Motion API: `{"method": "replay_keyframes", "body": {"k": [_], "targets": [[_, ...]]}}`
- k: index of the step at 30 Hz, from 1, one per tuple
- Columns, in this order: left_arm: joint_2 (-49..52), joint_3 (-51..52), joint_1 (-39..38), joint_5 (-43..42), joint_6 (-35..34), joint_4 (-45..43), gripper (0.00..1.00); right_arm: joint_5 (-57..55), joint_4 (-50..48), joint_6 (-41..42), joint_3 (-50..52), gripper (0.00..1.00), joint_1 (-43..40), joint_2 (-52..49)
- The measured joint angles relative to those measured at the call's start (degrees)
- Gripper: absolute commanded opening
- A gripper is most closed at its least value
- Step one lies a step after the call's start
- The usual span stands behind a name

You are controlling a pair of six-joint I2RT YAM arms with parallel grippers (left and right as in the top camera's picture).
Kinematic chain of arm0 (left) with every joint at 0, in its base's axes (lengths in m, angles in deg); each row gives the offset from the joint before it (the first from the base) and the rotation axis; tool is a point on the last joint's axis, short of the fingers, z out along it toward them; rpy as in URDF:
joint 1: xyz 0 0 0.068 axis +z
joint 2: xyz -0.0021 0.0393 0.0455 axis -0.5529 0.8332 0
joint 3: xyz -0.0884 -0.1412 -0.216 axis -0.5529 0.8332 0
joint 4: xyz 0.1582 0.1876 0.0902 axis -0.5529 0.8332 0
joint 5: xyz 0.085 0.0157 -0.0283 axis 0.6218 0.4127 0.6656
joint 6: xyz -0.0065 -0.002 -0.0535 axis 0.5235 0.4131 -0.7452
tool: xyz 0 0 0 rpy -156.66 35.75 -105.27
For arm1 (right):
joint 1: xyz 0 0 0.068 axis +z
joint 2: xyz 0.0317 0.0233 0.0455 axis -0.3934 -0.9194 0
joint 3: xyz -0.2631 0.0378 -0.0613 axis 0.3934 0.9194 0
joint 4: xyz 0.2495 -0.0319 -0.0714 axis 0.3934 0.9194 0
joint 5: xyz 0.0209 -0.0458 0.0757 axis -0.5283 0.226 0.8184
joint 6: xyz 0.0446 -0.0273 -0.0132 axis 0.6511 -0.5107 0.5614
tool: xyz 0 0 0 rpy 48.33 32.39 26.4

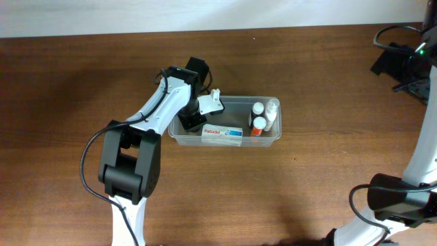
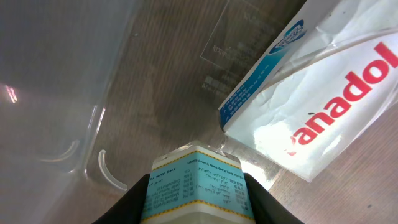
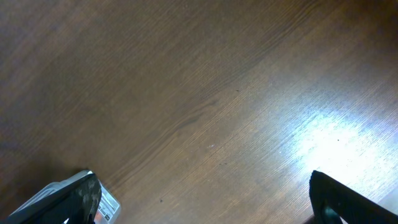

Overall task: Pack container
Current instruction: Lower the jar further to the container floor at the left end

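Observation:
The left gripper is ready to open now, because the small jar's lower end [image 2: 197, 153] fits over the bottom of the container beside the Panadol box. The jar would settle there if the gripper opened now.
The clear container [image 1: 273, 139] sits mid-table; its wall and floor fill the left wrist view [image 2: 62, 93]. Inside lie a white Panadol box [image 1: 221, 134], which also shows in the left wrist view [image 2: 323, 106], and three small bottles [image 1: 259, 123] at the right end. My left gripper [image 1: 194, 117] reaches into the container's left end. It [image 2: 196, 202] is shut on a small gold-lidded jar with a light-blue label [image 2: 196, 180], held just above the container floor beside the Panadol box. My right gripper [image 3: 205, 205] is open and empty over bare table.
The brown wooden table [image 1: 82, 82] surrounds the container. Black equipment and cables [image 1: 399, 58] sit at the far right corner. My right arm's base [image 1: 396, 198] stands at the front right.

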Motion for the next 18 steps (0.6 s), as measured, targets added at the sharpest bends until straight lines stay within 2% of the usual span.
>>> {"method": "replay_keyframes", "body": {"k": [10, 18], "targets": [[0.0, 0.0, 0.0, 0.0, 0.0, 0.0, 0.38, 0.0, 0.0, 0.0, 0.0, 0.98, 0.0, 0.0], [0.0, 0.0, 0.0, 0.0, 0.0, 0.4, 0.45, 0.0, 0.0, 0.0, 0.0, 0.98, 0.0, 0.0]]}}
